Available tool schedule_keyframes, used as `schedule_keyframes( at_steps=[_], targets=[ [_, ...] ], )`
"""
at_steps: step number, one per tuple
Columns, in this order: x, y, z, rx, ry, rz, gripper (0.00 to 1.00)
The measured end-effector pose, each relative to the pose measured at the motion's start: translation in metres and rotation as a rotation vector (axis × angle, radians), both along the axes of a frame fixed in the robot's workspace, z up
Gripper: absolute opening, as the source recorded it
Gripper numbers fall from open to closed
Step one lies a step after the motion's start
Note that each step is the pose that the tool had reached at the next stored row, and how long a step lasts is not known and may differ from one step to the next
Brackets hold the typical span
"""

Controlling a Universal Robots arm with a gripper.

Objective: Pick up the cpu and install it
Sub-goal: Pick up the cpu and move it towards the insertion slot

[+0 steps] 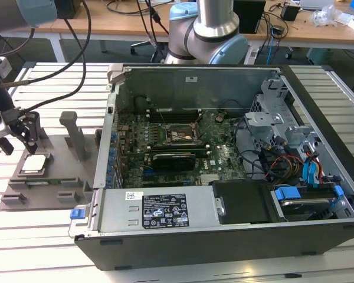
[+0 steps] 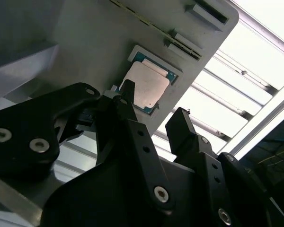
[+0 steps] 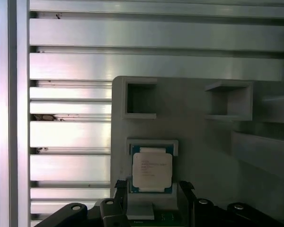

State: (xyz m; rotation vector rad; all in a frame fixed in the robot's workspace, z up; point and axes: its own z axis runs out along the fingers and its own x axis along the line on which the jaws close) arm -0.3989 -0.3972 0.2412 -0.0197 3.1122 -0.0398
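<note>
I need to install the cpu, so I should grab it by its open side edges next, because the tray's pale rims close in the cpu's front and back.
The cpu (image 1: 35, 163) is a small square chip with a silvery top. It lies flat in a pocket of the grey plastic tray (image 1: 56, 180) at the exterior view's left. My gripper (image 1: 17, 141) hangs just above it, open, with nothing between its black fingers. In both wrist views the cpu (image 2: 146, 85) (image 3: 152, 171) sits in its pale-rimmed recess just beyond the fingertips. The gripper (image 2: 154, 101) (image 3: 154, 189) hovers above the chip without touching it. The motherboard socket (image 1: 178, 134) lies inside the open computer case (image 1: 318, 230).
The tray carries an upright peg (image 1: 75, 135) and empty square pockets (image 3: 141, 99). A long black card (image 1: 174, 159) sits below the socket. Cables (image 1: 71, 88) hang across the slatted metal table (image 1: 47, 247). The arm's base (image 1: 209, 35) stands behind the case.
</note>
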Motion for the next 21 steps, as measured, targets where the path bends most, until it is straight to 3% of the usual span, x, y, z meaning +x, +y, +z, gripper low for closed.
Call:
schedule_keyframes(
  at_steps=[12, 21],
  targets=[
    [0.002, 0.0, -0.0198, -0.0002, 0.0, 0.003, 0.54],
    [0.0044, 0.0, -0.0307, -0.0002, 0.0001, 0.005, 0.54]
  ],
)
